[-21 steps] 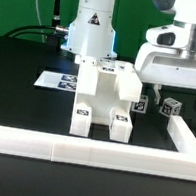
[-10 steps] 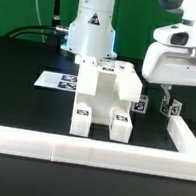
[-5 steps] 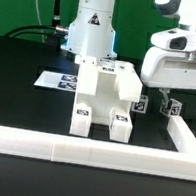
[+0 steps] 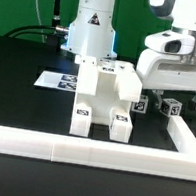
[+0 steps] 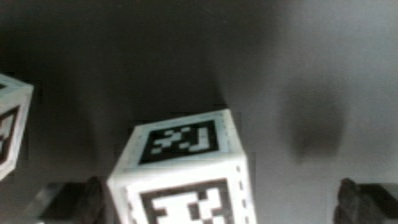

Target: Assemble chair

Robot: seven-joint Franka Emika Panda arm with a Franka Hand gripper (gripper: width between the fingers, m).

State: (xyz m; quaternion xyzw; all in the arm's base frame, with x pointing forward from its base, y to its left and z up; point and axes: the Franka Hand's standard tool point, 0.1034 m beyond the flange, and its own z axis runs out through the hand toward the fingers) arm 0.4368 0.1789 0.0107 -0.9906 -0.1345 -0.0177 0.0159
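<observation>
The block's sides stand between my fingers in the wrist view, so it is now time for my gripper to close on the block.
The partly built white chair [image 4: 104, 99] stands mid-table in the exterior view, a blocky body on two square legs with tags on top. Two small tagged white parts lie to its right: one [image 4: 140, 105] against the body, one [image 4: 168, 108] further right. My gripper [image 4: 177, 98] hangs just above that further part. In the wrist view the tagged white block [image 5: 187, 165] stands between my two dark fingertips [image 5: 71, 200], with a gap on each side. My gripper [image 5: 217, 205] is open and not touching it. Another tagged part [image 5: 15, 115] shows at the edge.
The marker board [image 4: 60, 81] lies flat at the exterior view's left of the chair. A long white border rail [image 4: 79, 150] runs along the front and turns back at the right [image 4: 186, 137]. The robot base [image 4: 90, 29] stands behind the chair.
My gripper rose and moved right a little, then came back toward the exterior view's left and lower, over the small tagged part. The chair parts have not moved.
</observation>
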